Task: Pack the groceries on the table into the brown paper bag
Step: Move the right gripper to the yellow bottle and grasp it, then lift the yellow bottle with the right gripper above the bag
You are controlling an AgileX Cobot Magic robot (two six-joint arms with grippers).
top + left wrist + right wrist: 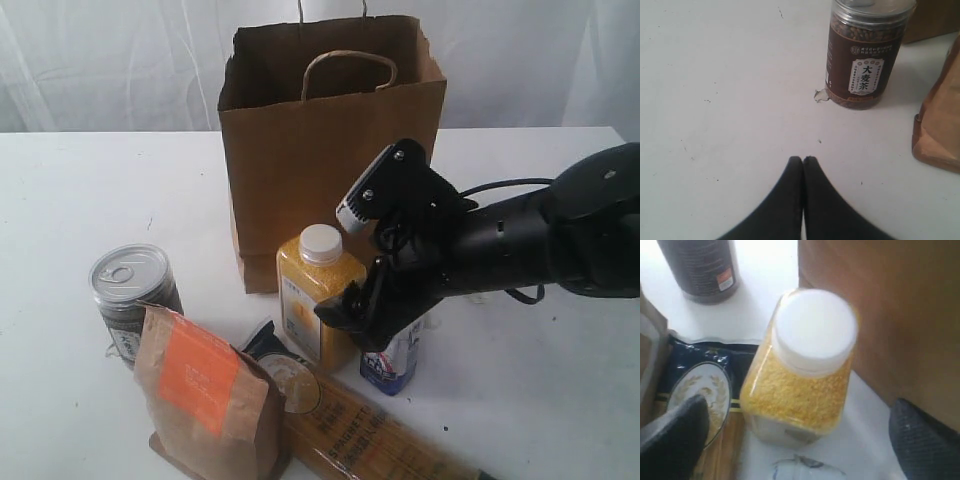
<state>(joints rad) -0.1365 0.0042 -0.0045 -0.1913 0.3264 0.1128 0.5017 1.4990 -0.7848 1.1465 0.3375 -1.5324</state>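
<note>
The yellow bottle needs to go into the brown paper bag (330, 150). Next, my right gripper needs to grab the bottle by its upper body below the white cap (321, 275).
The brown paper bag (330, 150) stands upright and open at the back of the table (80, 200). In front of it stands the yellow white-capped bottle (318, 300) (805, 370). My right gripper (342, 262) (800, 440) hovers at the bottle, open wide, one fingertip (675, 435) on either side and nothing gripped. The white-blue carton (400, 360) (807, 470) sits under that arm. The spaghetti packet (370, 435) lies at the front. The silver-topped can (130, 285) (865, 55) and the brown pouch (205, 395) stand left. My left gripper (803, 160) is shut and empty, low over bare table short of the can.
A small white crumpled scrap (821, 95) lies against the can's base. The pouch's edge (940, 120) is just beside the can. The right arm's cable loops along the arm. White curtains hang behind the table.
</note>
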